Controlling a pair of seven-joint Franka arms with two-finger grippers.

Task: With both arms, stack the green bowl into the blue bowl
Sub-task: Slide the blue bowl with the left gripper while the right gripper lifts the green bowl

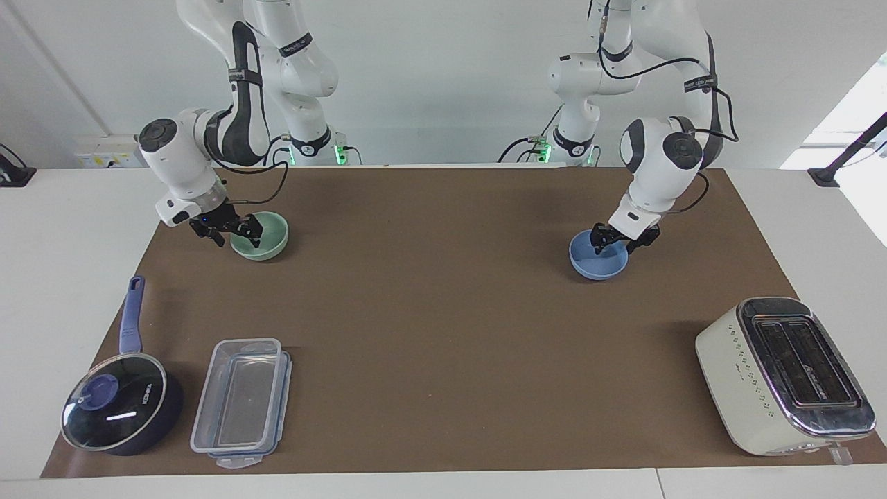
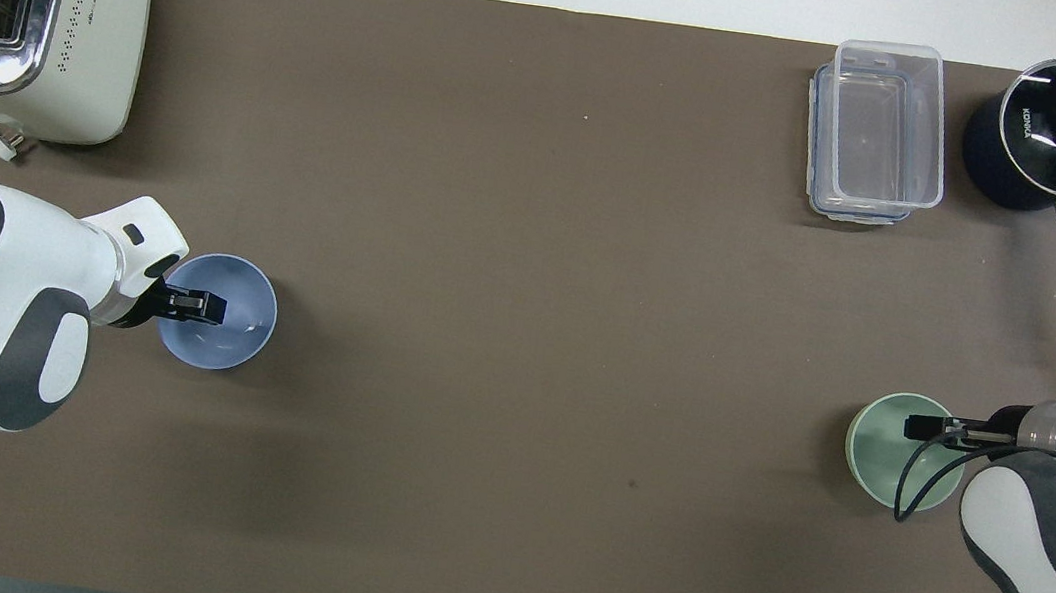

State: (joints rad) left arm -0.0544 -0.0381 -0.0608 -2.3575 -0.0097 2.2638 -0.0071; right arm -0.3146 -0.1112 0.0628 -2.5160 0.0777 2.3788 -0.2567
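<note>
I should next grab the blue bowl with my left gripper by its rim (image 2: 175, 345), to bring it under the green bowl (image 2: 887, 451) and stack them.
The green bowl (image 1: 263, 237) (image 2: 887, 451) stands on the brown mat toward the right arm's end. My right gripper (image 1: 234, 233) (image 2: 947, 429) is down at its rim, open, one finger inside the bowl and one outside. The blue bowl (image 1: 597, 258) (image 2: 227, 330) stands toward the left arm's end. My left gripper (image 1: 617, 240) (image 2: 185, 303) is down at its rim, open, one finger inside the bowl and one outside. Both bowls rest on the mat, far apart.
A cream toaster (image 1: 783, 374) stands farther from the robots at the left arm's end. A clear plastic container (image 1: 241, 402) and a dark blue lidded saucepan (image 1: 121, 409) stand farther from the robots at the right arm's end.
</note>
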